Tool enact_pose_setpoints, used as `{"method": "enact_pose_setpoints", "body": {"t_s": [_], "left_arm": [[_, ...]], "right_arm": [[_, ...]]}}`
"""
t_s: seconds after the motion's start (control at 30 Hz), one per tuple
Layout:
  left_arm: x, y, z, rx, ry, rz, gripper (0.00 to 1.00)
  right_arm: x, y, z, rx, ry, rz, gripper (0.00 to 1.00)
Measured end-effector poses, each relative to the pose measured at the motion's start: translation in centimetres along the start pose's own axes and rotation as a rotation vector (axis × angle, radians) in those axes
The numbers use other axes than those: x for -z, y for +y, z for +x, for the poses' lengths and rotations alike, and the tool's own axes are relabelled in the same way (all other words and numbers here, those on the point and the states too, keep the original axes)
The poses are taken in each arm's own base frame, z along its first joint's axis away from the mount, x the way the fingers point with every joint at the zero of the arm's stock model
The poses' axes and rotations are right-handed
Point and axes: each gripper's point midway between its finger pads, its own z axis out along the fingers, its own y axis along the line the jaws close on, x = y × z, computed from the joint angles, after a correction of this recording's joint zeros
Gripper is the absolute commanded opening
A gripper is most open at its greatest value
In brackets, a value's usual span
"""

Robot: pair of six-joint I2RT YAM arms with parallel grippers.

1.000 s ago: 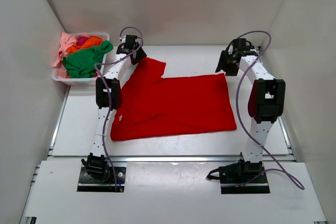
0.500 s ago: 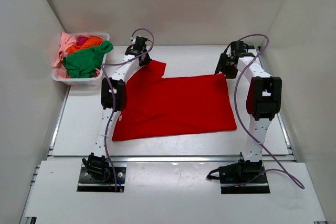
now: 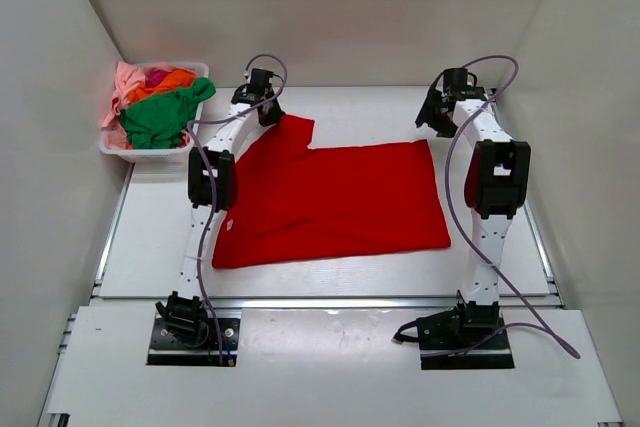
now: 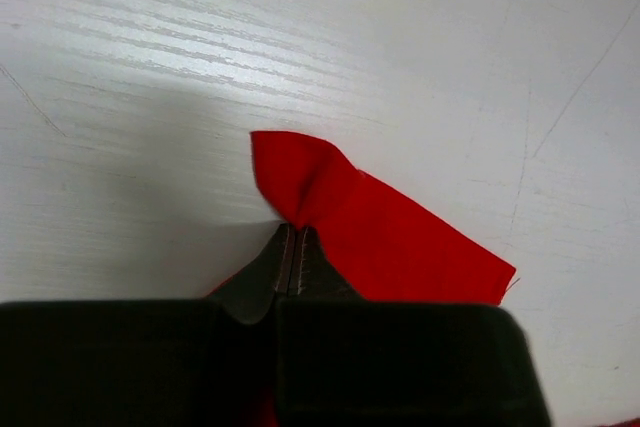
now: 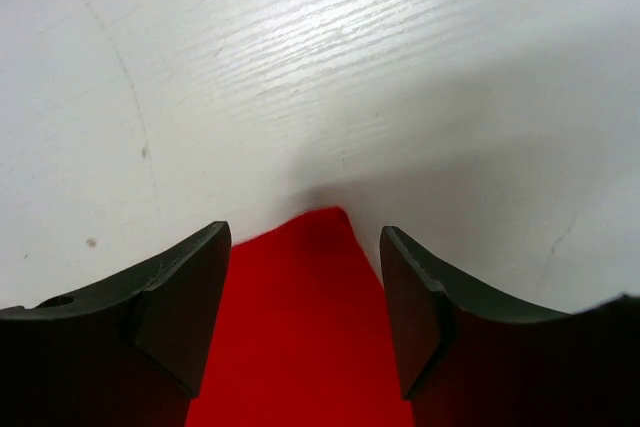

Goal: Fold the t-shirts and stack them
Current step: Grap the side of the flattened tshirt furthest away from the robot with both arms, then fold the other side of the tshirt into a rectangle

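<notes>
My right gripper would miss the red t-shirt's corner if it closed now, as white table shows between them, so it should first lower about 4 cm and move about 2 cm back toward my base, to that corner.
A bright red t-shirt (image 3: 340, 197) lies spread flat on the white table. My left gripper (image 3: 268, 113) is at its far left sleeve corner. In the left wrist view the left gripper (image 4: 296, 231) is shut on a pinched fold of the red cloth (image 4: 385, 237). My right gripper (image 3: 433, 119) hovers at the shirt's far right corner. In the right wrist view the right gripper (image 5: 305, 235) is open, and the red corner (image 5: 300, 327) lies on the table lower than its fingers, untouched. More t-shirts, green (image 3: 160, 119), orange (image 3: 172, 80) and pink (image 3: 122, 83), are piled in the basket.
A white plastic basket (image 3: 116, 146) stands at the table's far left corner, against the left wall. White walls close in the left, back and right sides. Both arm bases sit on the near edge, with purple cables looping beside the arms.
My left gripper moved right onto the sleeve corner and shut on it. My right gripper shifted slightly toward the back over the far right corner and stayed open.
</notes>
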Motion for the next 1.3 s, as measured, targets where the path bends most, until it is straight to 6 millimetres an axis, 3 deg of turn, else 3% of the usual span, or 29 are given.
{"method": "enact_pose_setpoints", "body": {"t_s": [0.13, 0.33, 0.4, 0.43, 0.5, 0.83, 0.97, 1.13, 1.23, 1.3], "left_arm": [[0.3, 0.0, 0.2, 0.002, 0.016, 0.011, 0.0], [0.7, 0.0, 0.5, 0.003, 0.036, 0.019, 0.0], [0.8, 0.0, 0.5, 0.005, 0.039, 0.019, 0.0], [0.8, 0.1, 0.5, 0.006, 0.039, 0.018, 0.0], [1.0, 0.1, 0.4, 0.005, 0.039, 0.019, 0.0], [2.8, -0.1, -1.0, 0.006, 0.037, 0.043, 0.0], [5.8, 0.4, -2.5, 0.015, 0.032, 0.052, 0.0], [11.8, 1.4, -4.2, 0.023, 0.005, 0.051, 0.0], [14.7, 1.5, -3.8, 0.026, 0.005, 0.063, 0.0], [16.1, 1.7, -2.5, 0.024, 0.027, 0.068, 0.0]], "right_arm": [[-1.5, -0.3, 0.5, 0.0, 0.025, 0.054, 0.56], [-2.2, -0.5, 3.5, 0.017, 0.105, 0.112, 0.46], [-2.2, -0.4, 3.9, 0.021, 0.115, 0.118, 0.36], [-2.3, -0.3, 4.3, 0.022, 0.122, 0.12, 0.16], [-2.4, -0.4, 4.8, 0.025, 0.128, 0.129, 0.0], [-2.6, -0.3, 4.5, 0.047, 0.12, 0.083, 0.0], [-2.0, -0.9, 4.7, 0.049, 0.108, 0.053, 0.0], [-0.4, -2.3, 6.0, 0.028, 0.122, 0.024, 0.0], [0.5, -2.6, 6.0, 0.024, 0.12, -0.003, 0.0], [1.1, -2.4, 5.7, 0.034, 0.11, -0.024, 0.0]]}}
